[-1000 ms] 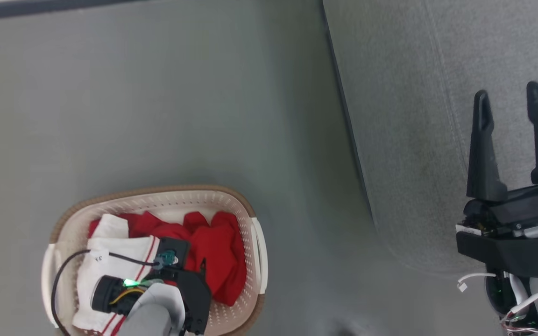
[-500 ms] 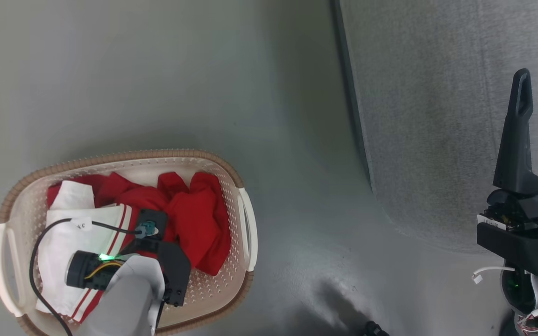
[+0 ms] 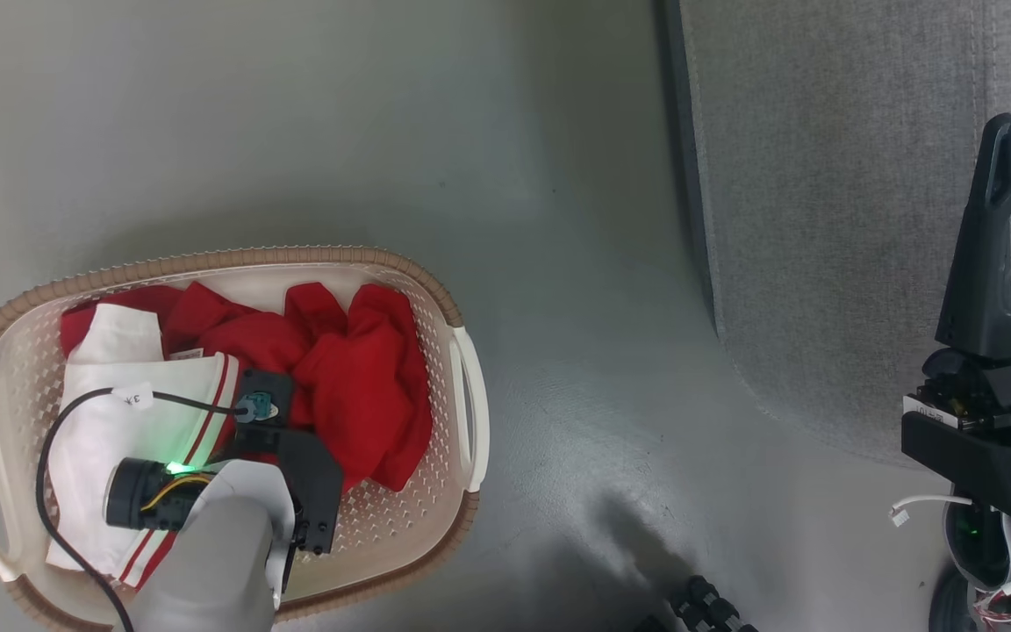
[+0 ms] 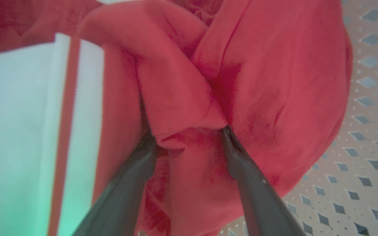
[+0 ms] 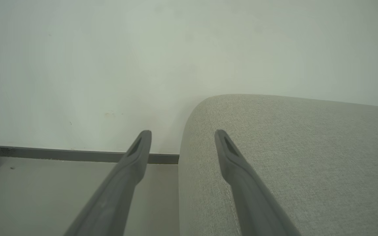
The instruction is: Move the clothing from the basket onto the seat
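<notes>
The left gripper should next grab the red cloth by its raised fold (image 4: 191,135), so that it can move the clothing onto the seat.
The basket (image 3: 207,261) stands on the floor at the lower left of the head view, holding the clothing: crumpled red cloth (image 3: 356,377) beside a white piece with red stripes (image 3: 119,421). My left wrist (image 3: 295,474) reaches down into it. In the left wrist view my left gripper (image 4: 187,134) is open, its fingers (image 4: 133,177) pushed into the red cloth (image 4: 274,82) with a raised fold between them and the tips buried. My right gripper (image 5: 182,137) is open and empty, over the seat (image 5: 290,147) near its rounded corner. One of its fingers (image 3: 984,263) shows above the seat (image 3: 839,219).
Grey floor (image 3: 514,175) lies between basket and seat. In the right wrist view a pale wall with a dark baseboard (image 5: 61,154) runs behind the seat's corner. A black ribbed object (image 3: 707,610) sits at the bottom edge of the head view.
The whole head view has shifted, so the camera moved. My left wrist stays over the same spot in the basket's clothing. The right gripper remains open above the seat.
</notes>
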Available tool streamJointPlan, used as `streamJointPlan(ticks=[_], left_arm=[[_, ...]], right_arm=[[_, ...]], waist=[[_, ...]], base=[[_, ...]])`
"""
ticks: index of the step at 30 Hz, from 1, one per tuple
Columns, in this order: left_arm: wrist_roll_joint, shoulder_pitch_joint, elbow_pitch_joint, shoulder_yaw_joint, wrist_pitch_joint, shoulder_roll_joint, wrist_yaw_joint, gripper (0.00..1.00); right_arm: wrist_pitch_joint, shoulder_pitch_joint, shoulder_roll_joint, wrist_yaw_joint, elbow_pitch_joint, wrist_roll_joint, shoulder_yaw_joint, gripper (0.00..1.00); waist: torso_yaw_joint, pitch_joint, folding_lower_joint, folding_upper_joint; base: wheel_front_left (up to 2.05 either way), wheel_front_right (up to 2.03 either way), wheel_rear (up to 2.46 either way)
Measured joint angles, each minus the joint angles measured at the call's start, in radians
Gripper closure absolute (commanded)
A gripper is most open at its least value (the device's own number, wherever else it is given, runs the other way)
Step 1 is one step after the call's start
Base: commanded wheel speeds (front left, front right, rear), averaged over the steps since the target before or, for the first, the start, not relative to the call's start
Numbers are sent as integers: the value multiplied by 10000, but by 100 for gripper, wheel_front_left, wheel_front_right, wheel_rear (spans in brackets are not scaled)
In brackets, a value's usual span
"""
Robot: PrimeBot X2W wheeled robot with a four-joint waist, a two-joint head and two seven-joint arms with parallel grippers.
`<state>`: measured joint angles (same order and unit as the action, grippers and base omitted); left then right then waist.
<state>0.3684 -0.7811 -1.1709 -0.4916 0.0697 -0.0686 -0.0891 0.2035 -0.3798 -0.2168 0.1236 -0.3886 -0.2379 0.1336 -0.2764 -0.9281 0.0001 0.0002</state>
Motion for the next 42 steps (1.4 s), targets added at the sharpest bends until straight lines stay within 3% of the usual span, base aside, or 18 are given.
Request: streamJointPlan(ticks=[1, 11, 28, 42], left_arm=[[2, -4, -38, 8, -31, 2, 0, 100], [21, -152, -360, -23, -201, 94, 27, 100], [495, -135, -366, 25, -1177, 238, 686, 100], [830, 507, 69, -121, -2236, 313, 1177, 100]], right_arm=[[0, -3, 19, 0, 0, 10, -2, 0], [0, -34, 121, 8, 314, 25, -25, 0], [10, -51, 100, -56, 1475, 19, 25, 0], [15, 95, -58, -282, 2694, -92, 81, 0]], waist=[[12, -12, 0, 0], [96, 155, -1, -2], [522, 1239, -1, -2], [1163, 2819, -2, -2]], base=[[0, 0, 0], [0, 0, 0], [0, 0, 0], [0, 0, 0]])
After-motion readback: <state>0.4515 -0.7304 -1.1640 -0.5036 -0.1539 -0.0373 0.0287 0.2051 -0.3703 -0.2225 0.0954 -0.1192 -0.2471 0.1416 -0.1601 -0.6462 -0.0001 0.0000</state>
